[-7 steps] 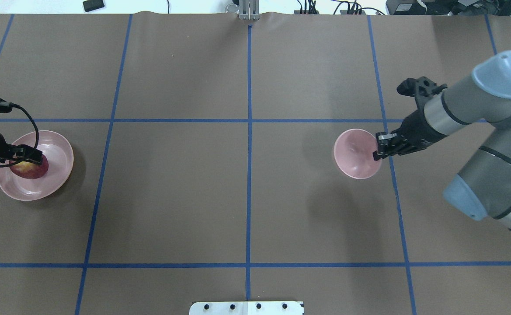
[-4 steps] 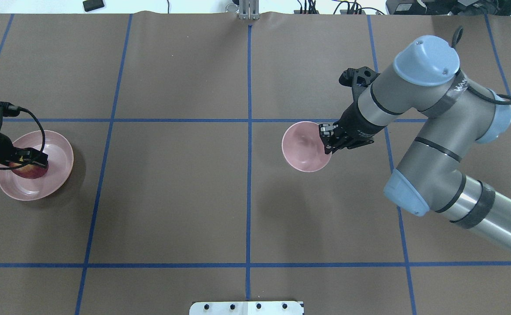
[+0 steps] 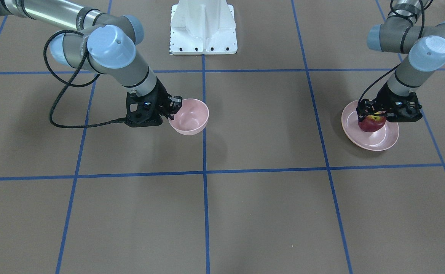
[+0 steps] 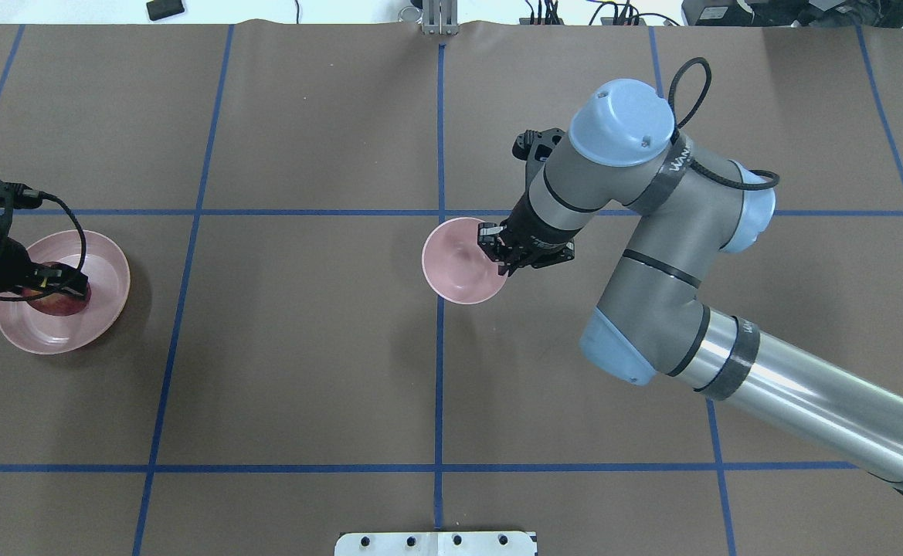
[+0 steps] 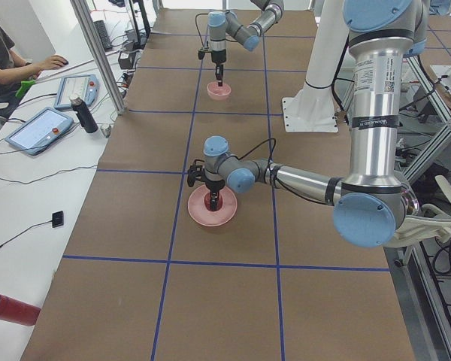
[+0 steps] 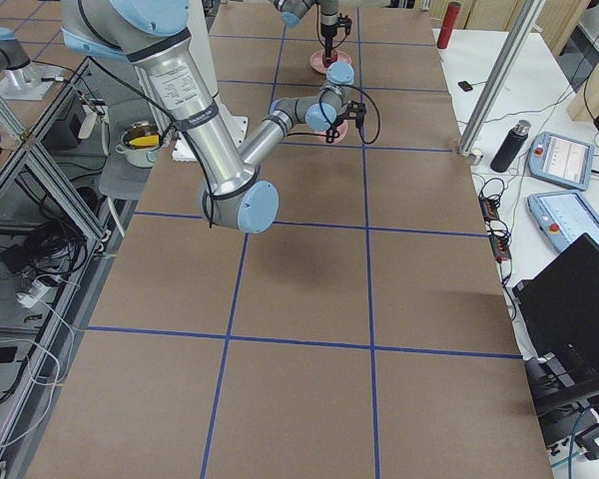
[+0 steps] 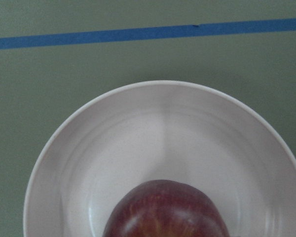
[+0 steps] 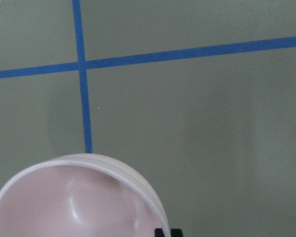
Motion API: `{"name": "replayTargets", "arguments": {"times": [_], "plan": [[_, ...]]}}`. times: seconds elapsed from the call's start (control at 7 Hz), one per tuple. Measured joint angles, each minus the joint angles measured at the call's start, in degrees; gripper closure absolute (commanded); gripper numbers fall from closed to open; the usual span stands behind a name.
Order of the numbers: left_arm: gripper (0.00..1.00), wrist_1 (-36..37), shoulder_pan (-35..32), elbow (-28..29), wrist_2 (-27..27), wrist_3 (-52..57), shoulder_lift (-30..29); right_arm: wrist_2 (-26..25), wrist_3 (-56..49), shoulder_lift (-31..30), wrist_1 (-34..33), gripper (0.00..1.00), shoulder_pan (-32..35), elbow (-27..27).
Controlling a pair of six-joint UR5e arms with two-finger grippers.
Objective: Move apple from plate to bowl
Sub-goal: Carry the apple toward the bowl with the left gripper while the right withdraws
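Observation:
The left gripper takes hold of the apple by its round body (image 3: 370,125) next, to move the dark red apple from the plate into the bowl (image 3: 190,116).
The dark red apple (image 3: 372,123) lies on the wide pink plate (image 3: 383,140) at the table's left end. My left gripper (image 3: 372,114) is down over it, open, with one finger on each side of the apple. In the overhead view the left gripper (image 4: 61,287) covers most of the apple (image 4: 61,303) on the plate (image 4: 103,266). The left wrist view shows the apple (image 7: 165,212) and the plate (image 7: 163,128). My right gripper (image 4: 501,256) is shut on the rim of the small pink bowl (image 4: 459,262) and holds it above the table's middle. The bowl (image 3: 190,116) is empty.
Blue tape lines (image 4: 439,386) divide the brown table into squares. The robot's white base (image 3: 203,26) stands at the near middle edge. In the exterior left view an operator (image 5: 7,60), tablets and a bottle (image 5: 83,114) are beside the table's far side.
My right arm has carried the bowl from the right half to the table's centre line. My left gripper has sunk lower around the apple.

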Motion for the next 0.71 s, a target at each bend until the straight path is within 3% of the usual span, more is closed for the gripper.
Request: {"name": "replayTargets", "arguments": {"times": [0.29, 0.57, 0.71], "plan": [[1.0, 5.85, -0.31, -2.9, -3.83, -0.17, -3.44, -2.51, 1.37, 2.89, 0.13, 1.0, -1.56, -3.77], [1.0, 19.11, -0.26, -6.68, -4.61, -2.84, -13.2, -3.15, 1.62, 3.35, 0.3, 1.0, -2.22, -5.58], [1.0, 25.09, 0.1, -7.35, -4.53, -5.66, -19.34, -3.42, 1.68, 3.42, 0.94, 0.89, -2.61, -6.11]]}}
